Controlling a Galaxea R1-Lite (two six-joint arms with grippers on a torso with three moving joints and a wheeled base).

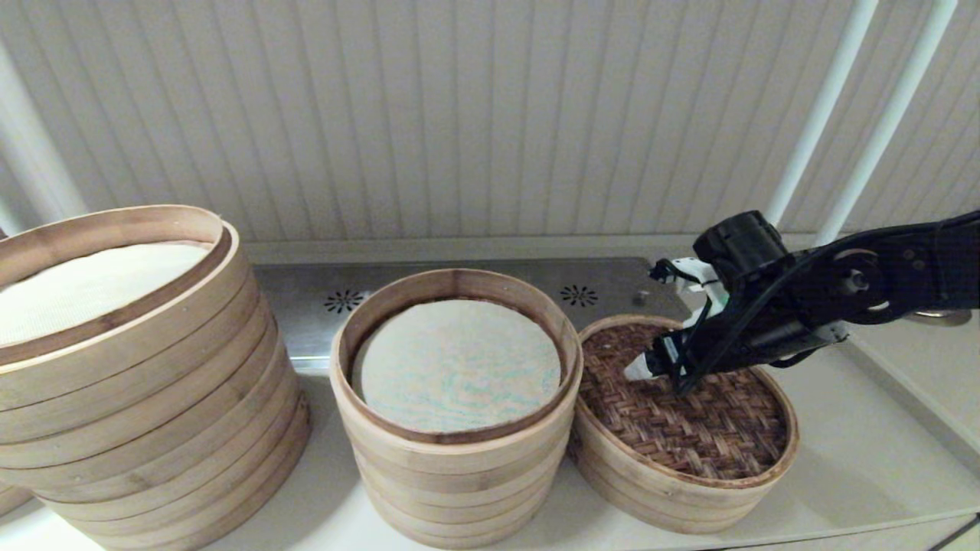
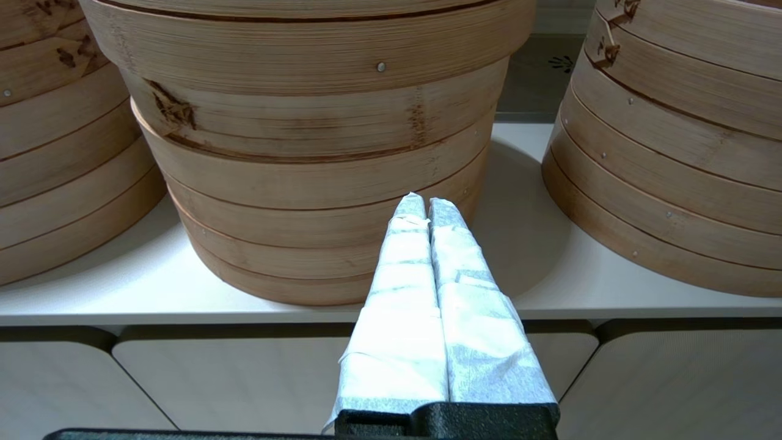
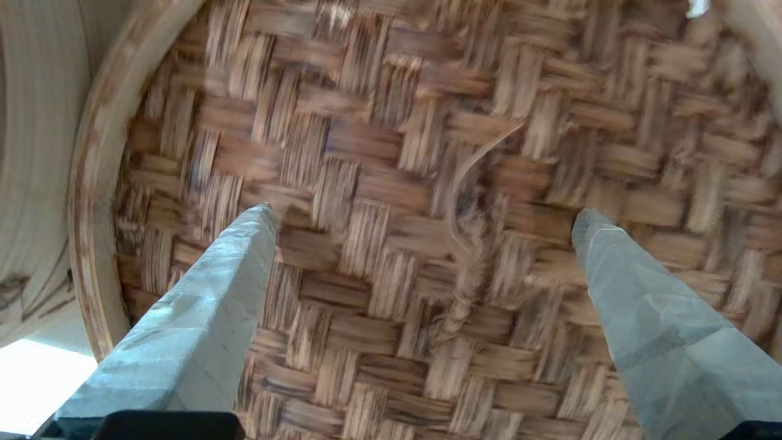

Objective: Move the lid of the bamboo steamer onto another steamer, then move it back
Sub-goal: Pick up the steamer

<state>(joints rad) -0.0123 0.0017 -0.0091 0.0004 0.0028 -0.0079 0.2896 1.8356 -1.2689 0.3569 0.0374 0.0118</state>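
Note:
The right gripper is ready to close on the fibre loop (image 3: 471,245) now, as both of its fingers reach down to the woven top (image 3: 311,249) on either side of the loop.
The bamboo steamer lid (image 1: 689,417), with a dark woven top inside a pale rim, rests on a low stack of rings at the right. My right gripper (image 1: 649,325) hovers open just over its woven top (image 3: 366,122). Its fingers (image 3: 201,305) straddle a small twisted fibre loop (image 3: 470,244) on the lid without touching it. Another steamer (image 1: 452,459) stands in the middle beside the lid, its green-flecked liner (image 1: 457,363) uncovered. My left gripper (image 2: 426,205) is shut on nothing, parked low in front of the counter edge, out of the head view.
A taller bamboo stack (image 1: 153,413) with a plain white liner stands at the left. A steel panel (image 1: 612,279) and a ribbed wall run behind the stacks. In the left wrist view, bamboo stacks (image 2: 317,183) line the white counter (image 2: 531,244) above cabinet fronts.

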